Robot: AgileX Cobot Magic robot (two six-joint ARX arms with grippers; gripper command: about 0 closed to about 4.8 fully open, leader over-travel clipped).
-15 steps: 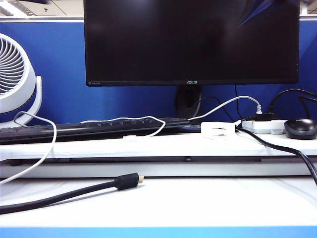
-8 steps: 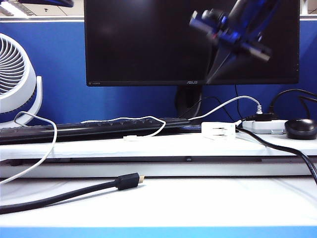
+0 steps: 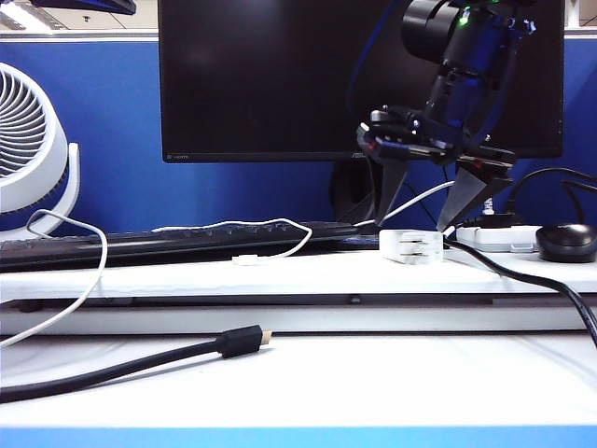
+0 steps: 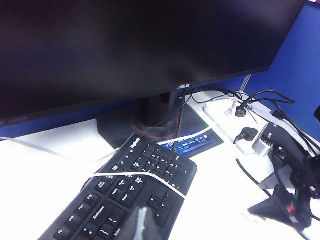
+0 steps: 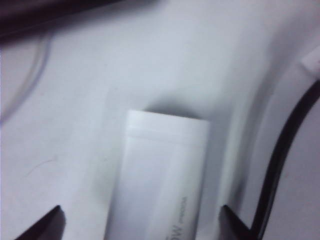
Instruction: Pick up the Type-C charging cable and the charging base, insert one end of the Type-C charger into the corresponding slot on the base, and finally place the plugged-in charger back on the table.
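The fingers of my right gripper still hover at the charging base's top edge [image 3: 411, 232], above the charging base's sides, so it comes down, before closing on the charging base.
The charging base [image 3: 410, 247] is a small white block on the raised shelf of the table [image 3: 308, 275], left of the power strip. My right gripper [image 3: 420, 222] hangs just above it, open, one finger to each side. In the right wrist view the base [image 5: 160, 175] lies between the dark fingertips [image 5: 50, 220] without touching either. The Type-C charging cable [image 3: 280, 224] loops over the keyboard, and its small plug end [image 3: 245, 259] rests on the shelf. My left gripper [image 4: 141, 222] is shut and empty above the keyboard, close to the white cable [image 4: 140, 175] lying across the keys.
A black keyboard [image 3: 140, 245], a power strip [image 3: 499, 238] with plugs, and a dark mouse [image 3: 566, 241] share the shelf. A thick black cable [image 3: 522, 275] runs just right of the base. A gold-tipped black plug [image 3: 244, 342] lies on the lower desk. Monitor behind, fan [image 3: 28, 149] at left.
My right arm has come down into view from the upper right and opened its jaws over the charging base. The cable and the base have not moved.
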